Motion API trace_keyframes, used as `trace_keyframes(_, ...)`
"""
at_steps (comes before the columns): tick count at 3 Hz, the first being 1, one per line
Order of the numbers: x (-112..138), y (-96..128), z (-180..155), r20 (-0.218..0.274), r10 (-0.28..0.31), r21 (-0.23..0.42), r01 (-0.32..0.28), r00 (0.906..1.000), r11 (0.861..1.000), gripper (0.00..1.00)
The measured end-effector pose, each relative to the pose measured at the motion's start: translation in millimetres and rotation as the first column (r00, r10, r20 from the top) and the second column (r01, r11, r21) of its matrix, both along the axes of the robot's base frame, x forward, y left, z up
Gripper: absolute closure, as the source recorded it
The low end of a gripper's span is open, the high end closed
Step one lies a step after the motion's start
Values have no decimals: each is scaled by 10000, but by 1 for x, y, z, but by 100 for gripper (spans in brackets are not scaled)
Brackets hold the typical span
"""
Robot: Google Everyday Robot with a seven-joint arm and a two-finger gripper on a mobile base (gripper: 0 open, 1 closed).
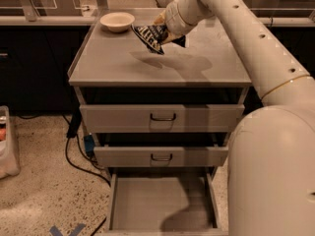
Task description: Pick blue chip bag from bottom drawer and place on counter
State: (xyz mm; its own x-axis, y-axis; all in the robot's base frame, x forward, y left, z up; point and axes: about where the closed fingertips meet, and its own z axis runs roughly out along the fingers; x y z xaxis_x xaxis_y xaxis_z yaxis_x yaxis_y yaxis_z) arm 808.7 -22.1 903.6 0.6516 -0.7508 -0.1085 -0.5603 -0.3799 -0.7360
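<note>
The dark chip bag still hangs tilted above the counter top [157, 69], so it is too early to release. The bag comes down onto the counter top, before my gripper releases it.
My gripper [160, 31] is over the back middle of the counter [118, 65], shut on the blue chip bag [149, 37]. The bag is dark with white markings and hangs tilted just above the counter top, casting a shadow beneath it. The white arm reaches in from the right foreground and covers much of the right side. The bottom drawer [160, 203] is pulled open at the bottom of the view and its grey floor is bare.
A cream bowl [117, 21] sits at the counter's back left, close to the bag. The two upper drawers [162, 118] with dark handles are nearly shut. Black cables [74, 156] lie on the speckled floor at left, beside a pale bin [6, 144].
</note>
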Motion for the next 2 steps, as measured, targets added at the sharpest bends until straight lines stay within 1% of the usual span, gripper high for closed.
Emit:
trace_keyframes(1, 8, -3, -46, -749, -72, -21, 70, 9972, 10000, 100)
trace_keyframes(2, 4, -4, -69, -1239, -21, -47, 16, 9923, 10000, 100)
